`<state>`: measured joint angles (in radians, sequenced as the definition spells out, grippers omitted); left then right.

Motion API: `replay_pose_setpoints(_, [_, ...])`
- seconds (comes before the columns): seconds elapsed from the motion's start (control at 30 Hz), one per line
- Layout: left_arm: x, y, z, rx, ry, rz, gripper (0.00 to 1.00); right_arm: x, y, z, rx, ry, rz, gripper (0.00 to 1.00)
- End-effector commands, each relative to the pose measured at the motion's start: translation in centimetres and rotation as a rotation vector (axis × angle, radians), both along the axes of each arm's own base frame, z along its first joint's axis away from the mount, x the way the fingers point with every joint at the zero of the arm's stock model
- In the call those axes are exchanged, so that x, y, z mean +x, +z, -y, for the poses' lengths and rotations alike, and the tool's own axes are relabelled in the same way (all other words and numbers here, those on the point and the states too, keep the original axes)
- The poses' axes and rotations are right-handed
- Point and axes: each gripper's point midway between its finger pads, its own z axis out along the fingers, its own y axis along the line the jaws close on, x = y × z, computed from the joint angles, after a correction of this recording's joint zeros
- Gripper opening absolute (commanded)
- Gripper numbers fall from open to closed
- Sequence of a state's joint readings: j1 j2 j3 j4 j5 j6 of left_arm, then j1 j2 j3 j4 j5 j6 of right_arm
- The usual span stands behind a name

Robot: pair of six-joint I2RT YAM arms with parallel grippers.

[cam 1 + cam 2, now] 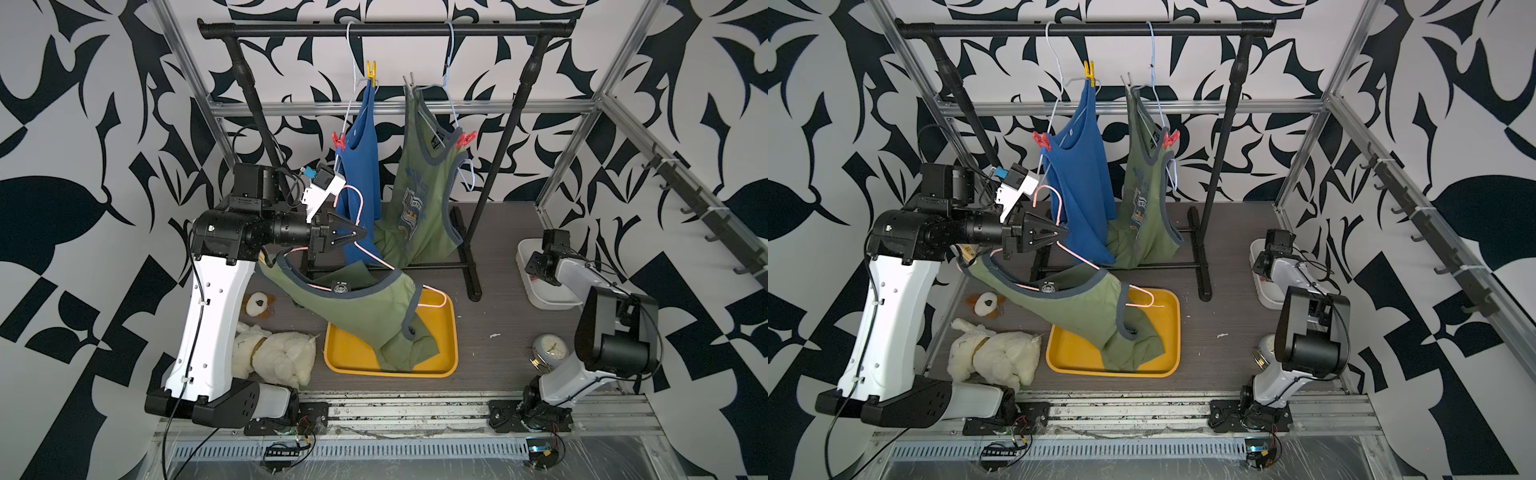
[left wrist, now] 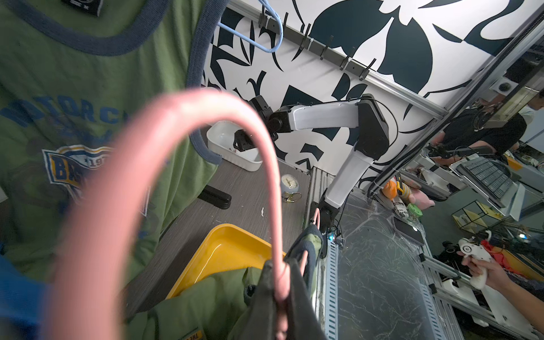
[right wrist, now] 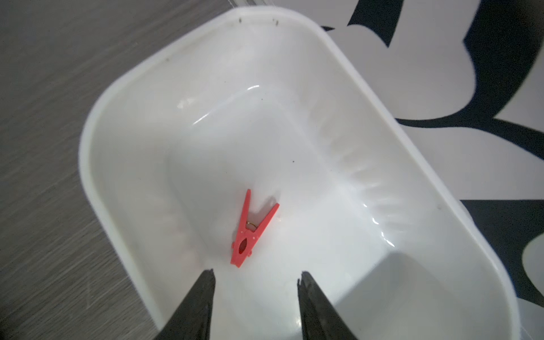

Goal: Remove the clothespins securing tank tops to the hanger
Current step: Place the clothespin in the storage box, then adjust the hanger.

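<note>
The pink hanger [image 2: 273, 206] will next be grabbed by my right gripper at the hanger's neck below the hook, so that my left gripper is free to remove the tan clothespin.
My left gripper [image 1: 360, 233] is shut on the pink hanger [image 2: 273, 206]. That hanger carries an olive tank top [image 1: 361, 305] sagging into the yellow tray [image 1: 446, 357]; a tan clothespin [image 1: 968, 251] sits at its left shoulder. On the rack, the blue tank top [image 1: 361, 166] is held by a yellow clothespin [image 1: 371, 73] and a coral-red one [image 1: 338, 140]. The printed olive tank top [image 1: 424, 199] has a grey clothespin [image 1: 409, 80] and a coral-red one [image 1: 466, 139]. My right gripper [image 3: 256, 273] stands open over a coral-red clothespin [image 3: 251, 231] lying loose in the white tub [image 3: 123, 123].
The black clothes rack [image 1: 386, 30] stands at the back, its foot [image 1: 471, 266] on the table. A white plush toy [image 1: 272, 353] and a small toy [image 1: 257, 304] lie at the front left. An alarm clock [image 1: 549, 349] stands beside the right arm.
</note>
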<state>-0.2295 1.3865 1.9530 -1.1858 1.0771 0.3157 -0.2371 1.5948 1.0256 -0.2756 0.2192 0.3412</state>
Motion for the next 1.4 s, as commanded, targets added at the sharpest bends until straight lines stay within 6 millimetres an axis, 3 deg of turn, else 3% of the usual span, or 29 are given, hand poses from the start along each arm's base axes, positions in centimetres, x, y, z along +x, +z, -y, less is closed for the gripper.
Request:
replay_pose_setpoints(0.0, [0.1, -0.3, 0.5, -0.011, -0.03, -0.005, 0.0, -0.7, 4.6, -1.5, 0.062, 0.022, 0.134, 0.45])
replay_pose_setpoints(0.13, [0.2, -0.4, 1.1, -0.01, -0.048, -0.018, 0.0, -2.8, 8.5, -5.8, 0.208, 0.144, 0.28, 0.43])
replay_pose_setpoints(0.23, [0.4, -0.8, 1.5, -0.001, -0.052, -0.024, 0.0, -4.4, 12.5, -10.3, 0.337, 0.329, 0.399, 0.4])
replay_pose_setpoints(0.33, [0.7, -1.0, 1.6, 0.002, -0.054, -0.03, 0.0, -6.1, 17.4, -16.1, 0.444, 0.575, 0.496, 0.38])
replay_pose_setpoints(0.5, [1.0, -1.2, 2.3, 0.001, -0.064, -0.051, 0.0, -10.4, 26.3, -27.8, 0.496, 1.041, 0.567, 0.4])
replay_pose_setpoints(0.63, [1.1, -1.2, 2.9, 0.016, -0.061, -0.048, 0.0, -13.7, 31.0, -33.7, 0.578, 1.285, 0.621, 0.42])
replay_pose_setpoints(0.77, [1.3, -1.2, 3.1, 0.028, -0.052, -0.041, 0.0, -15.9, 33.3, -36.8, 0.624, 1.435, 0.643, 0.44])
replay_pose_setpoints(1.03, [1.2, -1.2, 3.8, 0.03, -0.075, -0.061, 0.0, -18.0, 35.6, -42.0, 0.674, 1.612, 0.716, 0.45])
replay_pose_setpoints(1.37, [1.1, 0.0, 4.2, -0.008, -0.101, -0.069, 0.0, -18.0, 36.7, -47.9, 0.65, 1.743, 0.729, 0.46])
